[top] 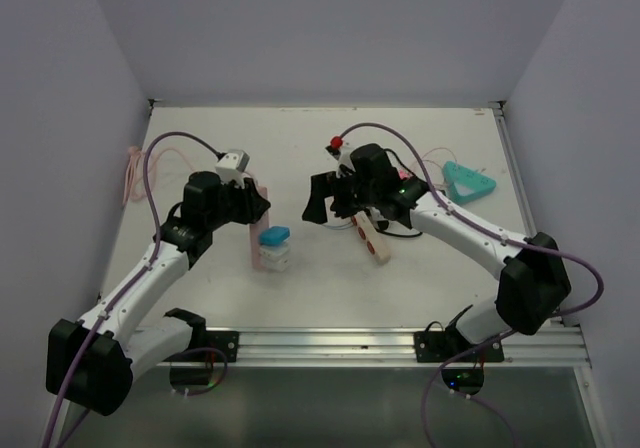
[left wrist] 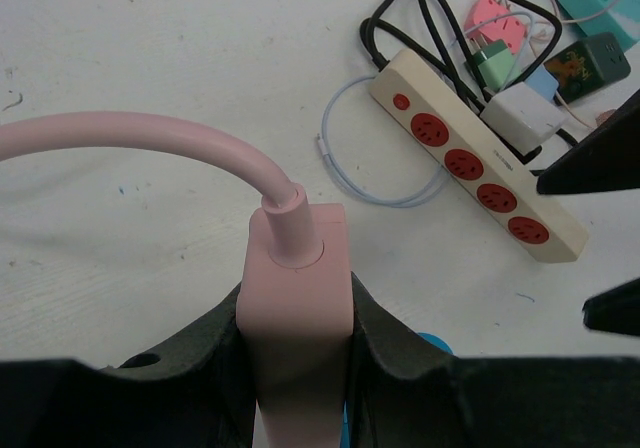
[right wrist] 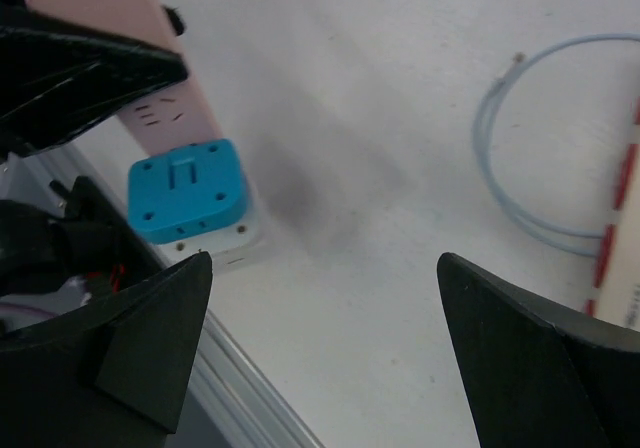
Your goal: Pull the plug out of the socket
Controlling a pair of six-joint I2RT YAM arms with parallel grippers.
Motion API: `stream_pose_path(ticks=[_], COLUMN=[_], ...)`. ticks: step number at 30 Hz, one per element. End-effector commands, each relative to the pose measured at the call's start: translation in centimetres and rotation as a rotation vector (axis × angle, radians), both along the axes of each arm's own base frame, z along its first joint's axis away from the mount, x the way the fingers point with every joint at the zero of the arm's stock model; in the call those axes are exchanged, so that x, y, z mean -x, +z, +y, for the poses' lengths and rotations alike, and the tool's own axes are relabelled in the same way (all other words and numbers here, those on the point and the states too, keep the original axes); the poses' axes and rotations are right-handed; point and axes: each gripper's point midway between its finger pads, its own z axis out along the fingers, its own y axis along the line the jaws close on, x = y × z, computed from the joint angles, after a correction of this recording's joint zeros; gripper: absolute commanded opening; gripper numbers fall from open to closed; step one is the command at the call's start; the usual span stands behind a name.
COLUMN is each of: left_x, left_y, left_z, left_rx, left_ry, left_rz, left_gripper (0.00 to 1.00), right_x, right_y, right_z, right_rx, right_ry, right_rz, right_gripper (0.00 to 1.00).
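Observation:
The robot's right hand needs to grab the blue plug point(top: 274, 235) point(right wrist: 188, 190) next by its opposite sides, which are free of the pink socket. Then it can pull the plug off the socket.
A pink socket strip point(top: 252, 230) with a pink cable point(left wrist: 130, 133) is held up over the white table. A blue plug point(top: 274, 235) on a white block sits at its near end. My left gripper point(top: 250, 206) is shut on the pink strip point(left wrist: 297, 298), one finger on each long side. In the right wrist view the blue plug point(right wrist: 188, 190) sits against the pink strip point(right wrist: 150, 78). My right gripper point(top: 325, 200) is open and empty, to the right of the plug and apart from it; it also shows in the right wrist view point(right wrist: 325, 318).
A beige power strip point(left wrist: 475, 168) with red sockets lies right of centre, with black cords and several small adapters point(left wrist: 515, 113) behind it. A thin light blue cable point(right wrist: 530, 158) loops beside it. A teal triangle point(top: 468, 181) lies at the back right. The aluminium rail point(top: 330, 343) runs along the near edge.

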Motion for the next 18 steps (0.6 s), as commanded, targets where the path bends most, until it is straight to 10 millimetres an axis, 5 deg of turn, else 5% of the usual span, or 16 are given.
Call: stream_pose_path(ticks=[1,10,18], left_x=[-1.3,-0.5,-0.5], left_y=[5.6,5.8,5.9], left_z=[-2.0,-2.8,-2.8], left_rx=[0.072,0.059,0.050], left_ry=[-0.090,-0.133,-0.127], left_rz=[-0.188,-0.210,-0.219], left_gripper=[0.00,0.00,0.00], right_x=[2.2,3.5,4.8], right_y=[1.2,0.8,-1.2], right_z=[3.8,9.5,12.2], right_rx=[-0.082,-0.080,-0.019], right_ry=[0.110,0.195,0.260], right_rz=[0.065,0.103,0.148], right_gripper=[0.99,0.99,0.98])
